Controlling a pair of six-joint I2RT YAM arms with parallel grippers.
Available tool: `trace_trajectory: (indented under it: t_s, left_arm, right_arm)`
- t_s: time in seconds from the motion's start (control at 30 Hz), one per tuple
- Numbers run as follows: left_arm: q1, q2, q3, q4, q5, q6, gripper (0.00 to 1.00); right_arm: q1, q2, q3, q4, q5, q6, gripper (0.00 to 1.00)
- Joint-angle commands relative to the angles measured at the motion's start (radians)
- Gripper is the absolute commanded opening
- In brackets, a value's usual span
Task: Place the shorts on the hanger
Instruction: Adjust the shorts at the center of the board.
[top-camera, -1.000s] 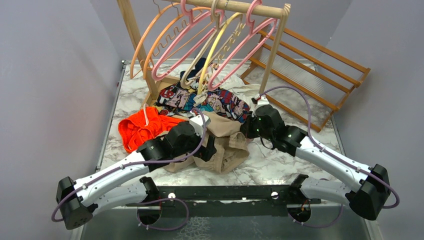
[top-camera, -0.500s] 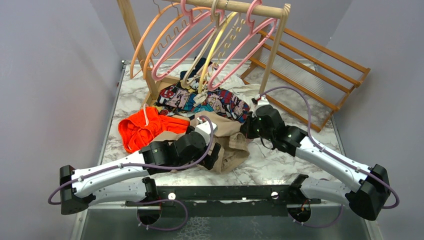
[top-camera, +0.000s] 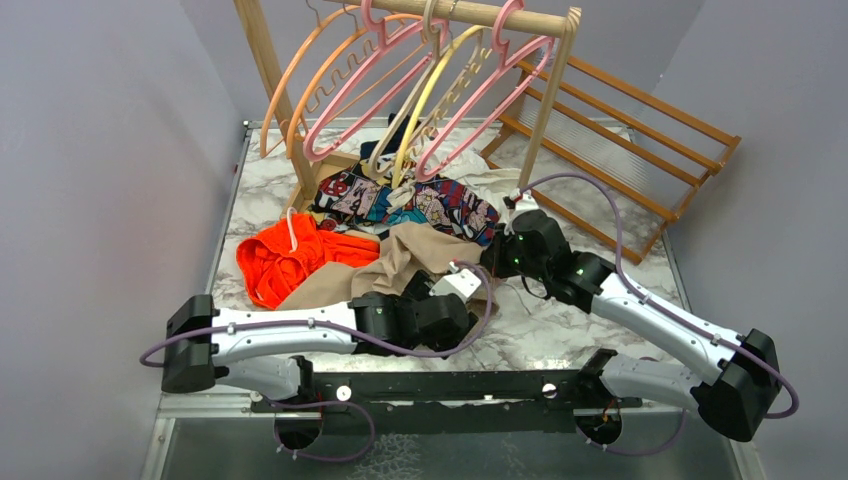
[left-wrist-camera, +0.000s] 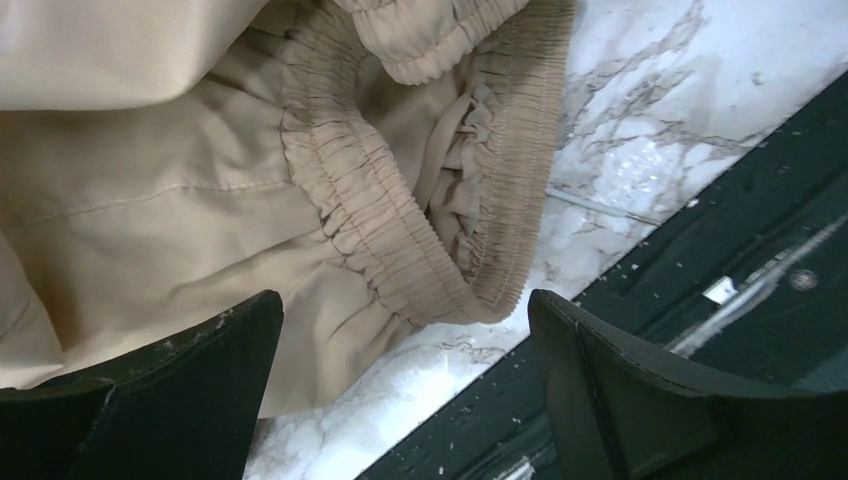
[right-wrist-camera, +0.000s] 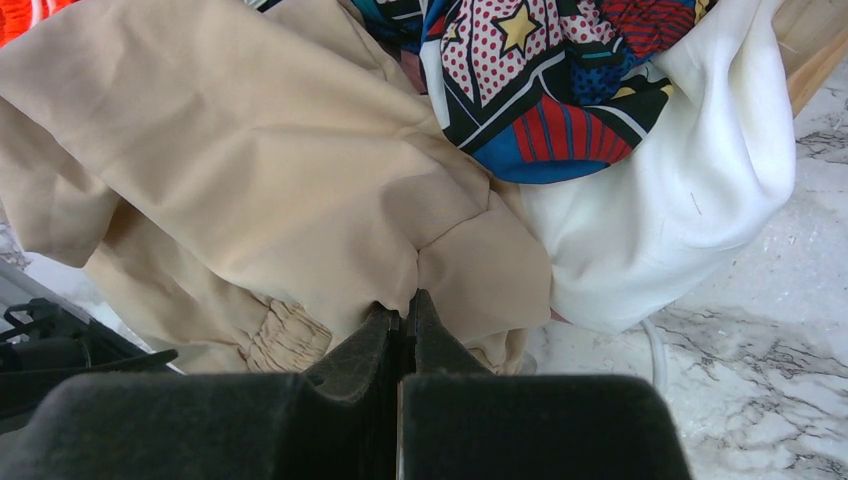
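Observation:
My left gripper should next grab the beige shorts (top-camera: 400, 262) by the end of their gathered elastic waistband, to spread them for the hanger.
The beige shorts (top-camera: 400, 262) lie crumpled on the marble table near its front edge. Their gathered elastic waistband (left-wrist-camera: 400, 230) shows in the left wrist view. My left gripper (top-camera: 463, 300) hovers open at the shorts' near right corner, its jaws (left-wrist-camera: 402, 315) wide apart over the waistband's end and bare marble. My right gripper (top-camera: 492, 262) is shut, and its tips (right-wrist-camera: 405, 300) pinch a fold of the beige fabric (right-wrist-camera: 300, 170). Two pink hangers (top-camera: 355, 95) (top-camera: 495, 100) hang on the wooden rail at the back, apart from both grippers.
A bright orange garment (top-camera: 285, 255) lies left of the shorts. Comic-print cloth (top-camera: 420, 205) and a white cloth (right-wrist-camera: 680, 190) lie behind them. Orange and yellow hangers share the wooden rack (top-camera: 470, 12). A slatted wooden frame (top-camera: 620, 130) leans at back right. A black bar (left-wrist-camera: 720, 260) lines the table's near edge.
My left arm has swung right along the table's front, from over the shorts' left part to their near right corner, uncovering the beige fabric. The right arm has not moved.

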Motion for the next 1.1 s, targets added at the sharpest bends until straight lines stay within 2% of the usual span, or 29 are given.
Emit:
trace_trajectory:
  t_s: [0.0,0.3,0.4,0.5,0.67,0.73,0.87,0.9,0.97,1.07]
  left_arm:
    - [-0.008,0.068,0.008,0.016,-0.093,0.006,0.95]
    - [-0.002,0.254,0.022,0.055,-0.173,0.021,0.94]
    - [0.009,0.302,0.032,0.053,-0.202,0.006,0.89]
    - [0.021,0.314,0.037,0.052,-0.224,-0.014,0.79]
    - [0.032,0.28,0.029,0.044,-0.264,-0.042,0.56]
    - [0.036,0.255,0.02,0.032,-0.282,-0.057,0.44]
    - [0.064,0.167,0.001,-0.06,-0.341,-0.123,0.1]
    - [0.073,0.127,-0.007,-0.077,-0.347,-0.134,0.05]
    - [0.094,0.033,-0.03,-0.085,-0.34,-0.135,0.01]
    - [0.148,-0.091,-0.052,-0.09,-0.312,-0.11,0.0]
  right_arm:
    - [-0.005,-0.018,-0.009,0.022,-0.03,-0.002,0.01]
    - [-0.005,-0.04,-0.019,0.015,-0.046,0.005,0.01]
    - [-0.006,-0.051,-0.023,0.011,-0.053,0.007,0.01]
    - [-0.005,-0.066,-0.024,-0.001,-0.056,0.007,0.01]
    - [-0.005,-0.092,-0.03,-0.015,-0.062,0.005,0.01]
    - [-0.005,-0.099,-0.033,-0.02,-0.068,-0.001,0.01]
    - [-0.006,-0.106,-0.032,-0.023,-0.093,-0.024,0.01]
    - [-0.005,-0.108,-0.031,-0.026,-0.098,-0.031,0.01]
    - [-0.005,-0.114,-0.037,-0.021,-0.112,-0.048,0.01]
    - [-0.005,-0.123,-0.047,-0.015,-0.142,-0.08,0.01]
